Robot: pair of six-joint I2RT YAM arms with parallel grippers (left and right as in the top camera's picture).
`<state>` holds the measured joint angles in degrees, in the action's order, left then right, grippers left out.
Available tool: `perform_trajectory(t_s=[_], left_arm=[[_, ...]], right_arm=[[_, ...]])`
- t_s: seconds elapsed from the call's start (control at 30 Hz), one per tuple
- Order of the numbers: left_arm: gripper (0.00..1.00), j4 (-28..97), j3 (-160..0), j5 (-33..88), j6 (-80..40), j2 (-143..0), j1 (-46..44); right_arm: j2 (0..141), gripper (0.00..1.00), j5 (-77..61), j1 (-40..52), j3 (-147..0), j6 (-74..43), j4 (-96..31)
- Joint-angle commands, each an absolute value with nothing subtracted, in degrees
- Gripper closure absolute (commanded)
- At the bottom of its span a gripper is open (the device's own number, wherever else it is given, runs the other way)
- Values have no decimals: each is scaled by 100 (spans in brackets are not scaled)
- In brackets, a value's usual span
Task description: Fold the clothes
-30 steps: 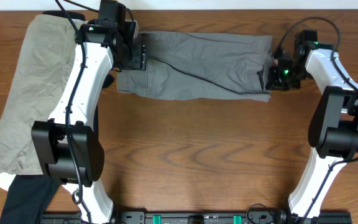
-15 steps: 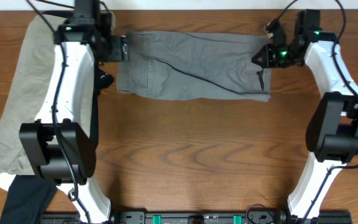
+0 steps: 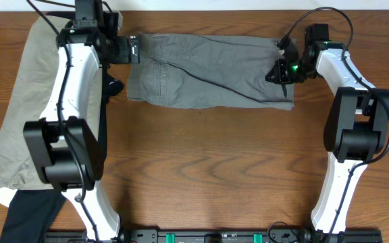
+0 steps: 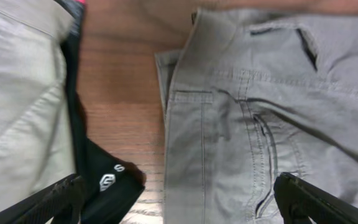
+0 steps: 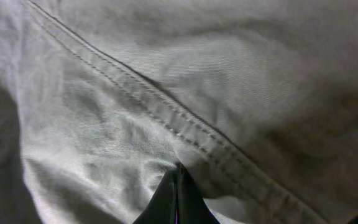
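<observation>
My left gripper is to grab the waistband edge of the grey shorts next. That waistband edge should then fold over toward the leg end of the shorts.
The grey shorts [image 3: 208,71] lie flat across the back of the table, waistband to the left. My left gripper [image 3: 132,50] hovers just off the waistband end, open wide. In the left wrist view its fingers straddle the shorts' [image 4: 260,124] left edge and bare wood, and the gripper [image 4: 179,196] holds nothing. My right gripper [image 3: 280,71] sits on the right end of the shorts. In the right wrist view the right gripper [image 5: 178,171] is shut, with the shorts' cloth [image 5: 166,81] puckered at its tips beside a stitched seam.
A khaki-beige garment [image 3: 29,101] covers the table's left side, also seen in the left wrist view [image 4: 17,93]. A black garment [image 3: 29,216] lies at the front left. A black strap with a white logo [image 4: 104,180] lies between khaki and shorts.
The left gripper opened wider, holding nothing, and moved back left off the shorts. The right gripper, still shut, moved left and inward over the shorts' right end.
</observation>
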<state>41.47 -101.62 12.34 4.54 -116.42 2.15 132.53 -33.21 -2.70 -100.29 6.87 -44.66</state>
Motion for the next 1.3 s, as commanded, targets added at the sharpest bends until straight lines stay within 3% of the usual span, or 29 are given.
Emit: perform_trajectory(t_s=[0.0, 1.27], left_arm=[[2, 4128, -10182, 1468, 582, -11948, 235], [2, 3822, -10108, 2936, 707, -13375, 259]], right_arm=[[13458, 99, -3190, -211, -10033, 602, -4460], [13480, 97, -2971, -180, -10033, 611, -4442]])
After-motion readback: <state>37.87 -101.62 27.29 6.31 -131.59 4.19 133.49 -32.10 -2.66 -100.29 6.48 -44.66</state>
